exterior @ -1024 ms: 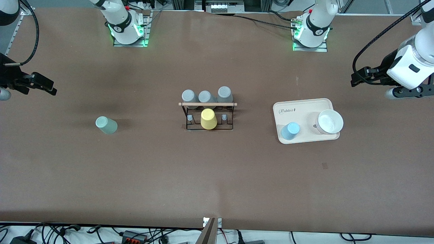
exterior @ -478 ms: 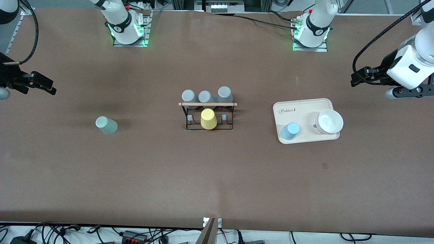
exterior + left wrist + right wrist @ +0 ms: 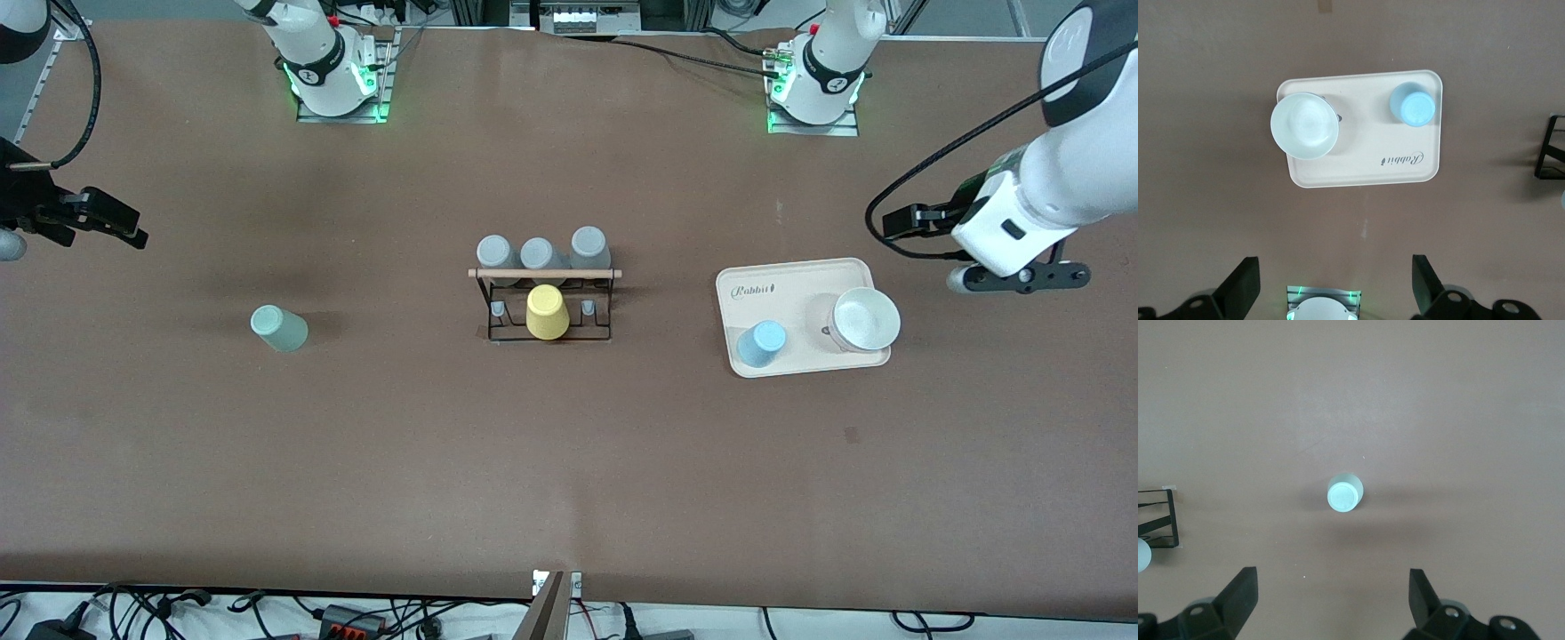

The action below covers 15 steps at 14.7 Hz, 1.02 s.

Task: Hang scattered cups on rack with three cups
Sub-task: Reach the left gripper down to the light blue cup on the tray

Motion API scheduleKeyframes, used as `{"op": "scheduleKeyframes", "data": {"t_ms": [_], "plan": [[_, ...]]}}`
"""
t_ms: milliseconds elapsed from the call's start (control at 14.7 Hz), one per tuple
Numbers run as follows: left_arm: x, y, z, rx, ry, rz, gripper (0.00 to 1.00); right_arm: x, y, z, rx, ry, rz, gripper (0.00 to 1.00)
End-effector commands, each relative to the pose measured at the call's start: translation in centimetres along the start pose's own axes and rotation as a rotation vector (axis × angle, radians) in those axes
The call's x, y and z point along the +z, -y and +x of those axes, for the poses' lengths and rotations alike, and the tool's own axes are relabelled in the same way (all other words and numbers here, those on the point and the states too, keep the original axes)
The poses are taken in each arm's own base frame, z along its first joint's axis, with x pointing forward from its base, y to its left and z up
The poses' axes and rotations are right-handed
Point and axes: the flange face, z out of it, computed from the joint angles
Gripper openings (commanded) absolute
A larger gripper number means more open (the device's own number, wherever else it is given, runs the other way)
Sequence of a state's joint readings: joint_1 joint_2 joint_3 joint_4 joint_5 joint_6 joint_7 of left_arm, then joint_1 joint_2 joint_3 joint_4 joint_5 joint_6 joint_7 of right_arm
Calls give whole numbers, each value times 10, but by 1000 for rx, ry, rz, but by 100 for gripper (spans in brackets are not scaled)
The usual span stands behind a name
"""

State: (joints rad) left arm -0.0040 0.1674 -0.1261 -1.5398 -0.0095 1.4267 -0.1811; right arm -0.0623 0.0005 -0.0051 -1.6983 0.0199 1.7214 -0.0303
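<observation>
The left gripper will next grab the light blue cup by its closed base, so that the cup's opening stays free to slip onto the black wire rack.
The light blue cup (image 3: 762, 343) stands upside down on a cream tray (image 3: 782, 284); it also shows in the left wrist view (image 3: 1413, 105). The mint green cup (image 3: 278, 327) stands upside down on the bare table toward the right arm's end, and shows in the right wrist view (image 3: 1344, 493). The black wire rack (image 3: 544, 302) with a wooden rod stands mid-table, with its edge in both wrist views (image 3: 1551, 147) (image 3: 1158, 517). My left gripper (image 3: 909, 222) (image 3: 1335, 263) is open and empty, up in the air just off the tray. My right gripper (image 3: 124, 227) (image 3: 1331, 573) is open and empty, high over the table's end.
A yellow cup (image 3: 546, 312) sits on the rack's row nearer the front camera, and three grey cups (image 3: 537, 253) on the other row. A white bowl (image 3: 864, 320) (image 3: 1304, 125) stands on the tray beside the blue cup.
The left arm has swung in from the table's end toward the tray and lowered. The right arm and all cups have not moved.
</observation>
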Motion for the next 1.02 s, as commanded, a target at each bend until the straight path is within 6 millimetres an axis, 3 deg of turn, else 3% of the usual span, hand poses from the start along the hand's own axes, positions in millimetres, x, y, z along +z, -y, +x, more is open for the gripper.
{"op": "scheduleKeyframes", "data": {"t_ms": [0, 68, 205, 273, 478, 614, 956], "plan": [[27, -11, 23, 26, 57, -42, 100, -3, 0, -3, 11, -1, 6, 100], [43, -12, 40, 21, 40, -54, 100, -2, 0, -2, 7, 2, 5, 100], [104, -25, 80, 24, 71, -63, 100, -1, 1, -3, 4, 9, 6, 100], [126, -45, 89, 48, 81, -52, 100, 0, -2, -3, 11, 12, 6, 100], [183, -50, 115, 32, 128, -62, 100, -1, -6, -2, 14, 7, 6, 100], [202, -60, 124, 33, 117, -64, 100, -2, -7, -2, 16, 1, 6, 100], [225, -78, 135, 45, 85, -71, 100, 0, -7, 2, 16, -6, 6, 100]]}}
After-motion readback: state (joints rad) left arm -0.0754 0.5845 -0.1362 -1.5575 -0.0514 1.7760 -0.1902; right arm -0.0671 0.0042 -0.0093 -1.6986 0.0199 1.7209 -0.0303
